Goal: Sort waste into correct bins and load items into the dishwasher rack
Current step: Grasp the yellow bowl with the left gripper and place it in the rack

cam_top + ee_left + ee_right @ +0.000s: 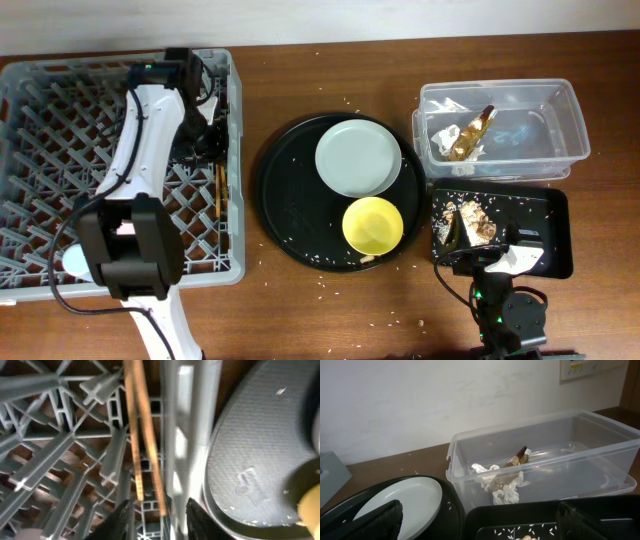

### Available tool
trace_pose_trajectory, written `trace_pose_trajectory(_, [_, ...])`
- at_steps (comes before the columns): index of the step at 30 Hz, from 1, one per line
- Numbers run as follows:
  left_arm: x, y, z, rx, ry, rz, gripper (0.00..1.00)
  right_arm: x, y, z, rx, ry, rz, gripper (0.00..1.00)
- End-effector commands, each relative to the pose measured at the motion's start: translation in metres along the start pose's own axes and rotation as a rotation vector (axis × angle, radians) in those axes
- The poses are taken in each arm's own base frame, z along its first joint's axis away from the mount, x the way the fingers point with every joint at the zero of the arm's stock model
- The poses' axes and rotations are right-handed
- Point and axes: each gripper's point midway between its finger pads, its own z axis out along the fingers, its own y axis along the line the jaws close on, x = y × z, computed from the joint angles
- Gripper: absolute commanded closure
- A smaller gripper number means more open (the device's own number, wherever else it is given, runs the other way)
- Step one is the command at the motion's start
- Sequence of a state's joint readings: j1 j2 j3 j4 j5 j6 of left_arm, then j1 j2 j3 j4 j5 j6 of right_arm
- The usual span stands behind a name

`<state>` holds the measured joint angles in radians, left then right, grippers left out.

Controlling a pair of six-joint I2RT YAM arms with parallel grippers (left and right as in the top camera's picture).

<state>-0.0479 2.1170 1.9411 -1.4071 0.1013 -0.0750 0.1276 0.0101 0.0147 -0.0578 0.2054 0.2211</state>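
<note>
I need to grab the yellow bowl by its rim (373, 199) with my left gripper next. The rest then stays clear, so the bowl can go on edge into the rack (60, 150).
The chopsticks (142, 435) lie along the right side of the grey dishwasher rack (60, 150), also seen from overhead (220, 190). My left gripper (160, 520) is open just above their near ends, not gripping them; overhead it is at the rack's right side (205, 135). The grey plate (358, 157) and the yellow bowl (373, 224) sit on the round black tray. The clear tub (500, 130) holds the white napkin (502, 487) and the gold wrapper (517, 456). The shallow black tray (545, 225) holds brown food scraps (470, 222). My right gripper (482, 525) is open and empty over that tray's near edge.
The large round black tray (290, 200) lies between the rack and the bins, with rice grains scattered on it and on the table. A pale round item (72, 262) sits in the rack's front left corner. The left arm stretches across the rack.
</note>
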Motion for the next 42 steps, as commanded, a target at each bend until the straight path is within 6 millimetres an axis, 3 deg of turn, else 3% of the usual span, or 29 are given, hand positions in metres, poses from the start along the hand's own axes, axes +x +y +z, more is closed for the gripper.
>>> trace_pose_trajectory(1, [-0.005, -0.034, -0.054, 0.057, -0.152, 0.062, 0.62, 0.003, -0.003, 0.0, 0.013, 0.001, -0.005, 0.02])
trace_pose_trajectory(3, [-0.002, -0.068, -0.065, 0.07, -0.201, 0.148, 0.61, 0.003, -0.003, 0.0, 0.013, 0.001, -0.005, 0.02])
trace_pose_trajectory(4, [0.001, -0.107, -0.062, 0.089, -0.223, 0.239, 0.59, 0.003, -0.003, 0.0, 0.013, 0.001, -0.005, 0.02])
trace_pose_trajectory(6, [0.014, -0.159, -0.041, 0.105, -0.215, 0.365, 0.52, 0.003, -0.003, 0.0, 0.013, 0.001, -0.005, 0.02])
trace_pose_trajectory(7, [0.027, -0.185, -0.02, 0.109, -0.186, 0.409, 0.52, 0.003, -0.003, 0.0, 0.013, 0.001, -0.005, 0.02])
trace_pose_trajectory(9, [0.05, -0.215, 0.015, 0.14, -0.104, 0.475, 0.52, 0.003, -0.003, 0.0, 0.013, 0.001, -0.005, 0.02])
trace_pose_trajectory(11, [0.089, -0.249, 0.047, 0.269, 0.041, 0.564, 0.53, 0.003, -0.003, 0.0, 0.013, 0.001, -0.005, 0.02])
trace_pose_trajectory(15, [0.106, -0.253, 0.093, 0.237, 0.123, 0.586, 0.53, 0.003, -0.003, 0.0, 0.013, 0.001, -0.005, 0.02])
trace_pose_trajectory(18, [0.115, -0.246, 0.119, 0.217, 0.196, 0.571, 0.6, 0.003, -0.003, 0.0, 0.013, 0.001, -0.005, 0.02])
trace_pose_trajectory(19, [0.122, -0.248, 0.125, 0.224, 0.226, 0.572, 0.8, 0.003, -0.003, 0.0, 0.013, 0.001, -0.005, 0.02])
trace_pose_trajectory(20, [0.124, -0.248, 0.127, 0.221, 0.235, 0.573, 0.95, 0.003, -0.003, 0.0, 0.013, 0.001, -0.005, 0.02])
trace_pose_trajectory(21, [0.126, -0.248, 0.126, 0.216, 0.244, 0.559, 1.0, 0.003, -0.003, 0.0, 0.013, 0.001, -0.005, 0.01])
trace_pose_trajectory(24, [0.112, -0.246, 0.095, 0.2, 0.208, 0.545, 1.0, 0.003, -0.003, 0.0, 0.013, 0.001, -0.005, 0.02])
trace_pose_trajectory(25, [0.092, -0.228, 0.069, 0.097, 0.142, 0.517, 1.0, 0.003, -0.003, 0.0, 0.013, 0.001, -0.005, 0.02])
trace_pose_trajectory(28, [0.019, -0.122, -0.037, -0.479, -0.204, 0.318, 1.0, 0.003, -0.003, 0.0, 0.013, 0.001, -0.005, 0.02])
trace_pose_trajectory(30, [-0.007, -0.042, -0.137, -0.932, -0.49, 0.091, 1.0, 0.003, -0.003, 0.0, 0.013, 0.001, -0.005, 0.01])
trace_pose_trajectory(31, [-0.011, -0.018, -0.165, -1.044, -0.568, 0.012, 1.0, 0.003, -0.003, 0.0, 0.013, 0.001, -0.005, 0.02])
trace_pose_trajectory(33, [-0.014, 0.015, -0.178, -1.123, -0.565, -0.054, 1.0, 0.003, -0.003, 0.0, 0.013, 0.001, -0.005, 0.01])
trace_pose_trajectory(37, [-0.008, 0.095, -0.178, -1.188, -0.486, -0.259, 1.0, 0.003, -0.003, 0.0, 0.013, 0.001, -0.005, 0.02])
trace_pose_trajectory(40, [-0.004, 0.131, -0.174, -1.189, -0.487, -0.397, 1.0, 0.003, -0.003, 0.0, 0.013, 0.001, -0.005, 0.02])
trace_pose_trajectory(42, [-0.006, 0.14, -0.162, -1.181, -0.486, -0.428, 1.0, 0.003, -0.003, 0.0, 0.013, 0.001, -0.005, 0.02])
